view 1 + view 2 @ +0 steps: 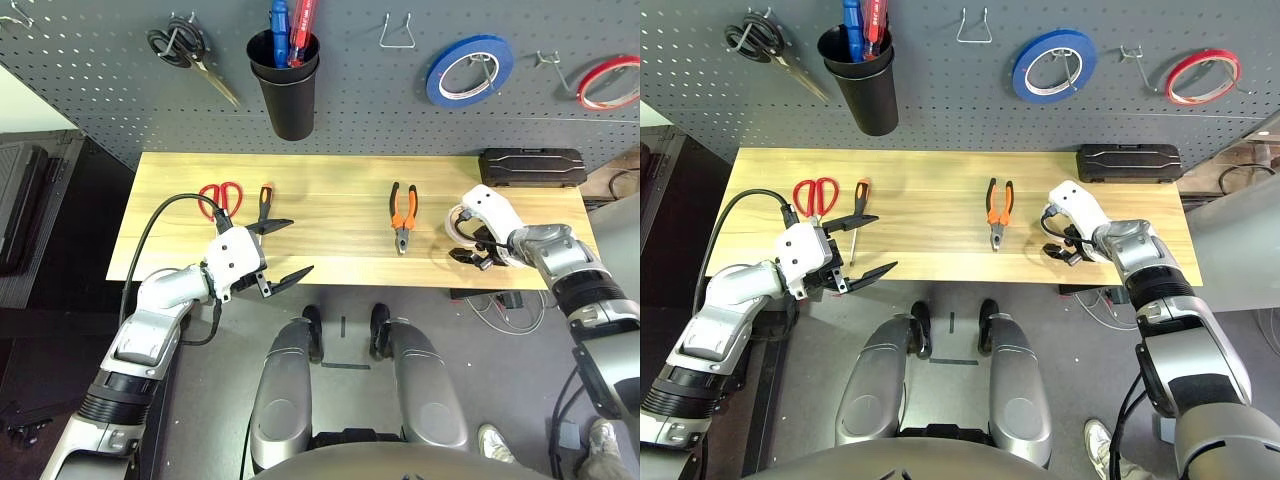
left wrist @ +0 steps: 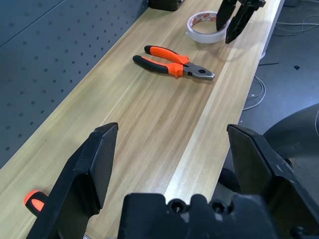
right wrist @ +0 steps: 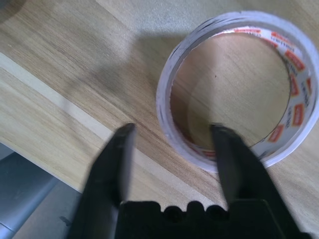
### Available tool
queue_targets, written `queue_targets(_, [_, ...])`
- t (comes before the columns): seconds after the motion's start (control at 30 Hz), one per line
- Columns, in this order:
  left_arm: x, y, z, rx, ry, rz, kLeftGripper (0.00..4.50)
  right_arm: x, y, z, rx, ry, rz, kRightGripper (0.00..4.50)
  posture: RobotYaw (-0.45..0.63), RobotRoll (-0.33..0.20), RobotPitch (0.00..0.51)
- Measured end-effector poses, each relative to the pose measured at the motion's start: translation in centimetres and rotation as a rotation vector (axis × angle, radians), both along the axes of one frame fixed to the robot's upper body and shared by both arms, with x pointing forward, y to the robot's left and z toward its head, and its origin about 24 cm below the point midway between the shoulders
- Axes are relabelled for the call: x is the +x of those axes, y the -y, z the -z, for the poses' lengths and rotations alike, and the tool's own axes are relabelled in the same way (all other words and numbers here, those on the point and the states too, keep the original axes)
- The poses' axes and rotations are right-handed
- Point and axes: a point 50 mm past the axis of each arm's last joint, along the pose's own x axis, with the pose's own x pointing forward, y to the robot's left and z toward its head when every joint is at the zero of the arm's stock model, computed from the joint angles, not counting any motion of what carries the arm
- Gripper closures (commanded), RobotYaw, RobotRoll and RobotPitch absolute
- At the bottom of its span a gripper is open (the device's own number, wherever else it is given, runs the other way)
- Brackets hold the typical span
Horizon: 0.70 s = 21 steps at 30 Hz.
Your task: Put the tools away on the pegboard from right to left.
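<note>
The right gripper grabs the tape roll by its narrow side [image 3: 202,160] next, since the tape roll's open ring spreads wider than my fingers.
The cream-white tape roll [image 3: 167,99] lies flat near the table's right front edge. My right gripper [image 3: 173,130] straddles its wall, one finger inside the ring and one outside with a gap showing, so it is open. The orange-and-black pliers [image 1: 402,215] lie mid-table. At the left lie the red-handled scissors [image 1: 220,195] and the slim screwdriver [image 1: 265,198]. My left gripper [image 1: 290,248] hovers wide open and empty just in front of the screwdriver, at the table's front edge. The dark grey pegboard [image 1: 380,100] rises behind the table.
On the pegboard hang black-handled scissors [image 1: 180,48], a black cup [image 1: 285,95] holding blue and red tools, an empty wire hook [image 1: 397,30], a blue tape roll [image 1: 470,70] and a red tape roll [image 1: 608,82]. A black case [image 1: 530,165] lies at the table's back right.
</note>
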Motion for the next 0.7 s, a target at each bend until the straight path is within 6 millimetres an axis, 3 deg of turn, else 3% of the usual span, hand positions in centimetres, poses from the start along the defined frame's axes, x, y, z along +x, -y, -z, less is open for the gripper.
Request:
queue_targets(0.17, [0.1,0.0,-0.1,0.007,0.007,0.002,0.0,0.0,0.1,0.0,-0.013,0.0,-0.001,4.47,0.09,0.0,0.371])
queue_targets(0.37, [0.3,0.1,-0.2,0.009,0.01,0.002,0.0,-0.6,0.4,-0.2,-0.033,0.053,-0.01,4.47,0.08,0.0,0.36])
queue_targets(0.7, [0.7,-0.1,-0.1,0.009,0.01,-0.006,0.0,-2.4,1.1,-3.2,-0.034,0.313,0.018,4.47,0.08,0.0,0.325])
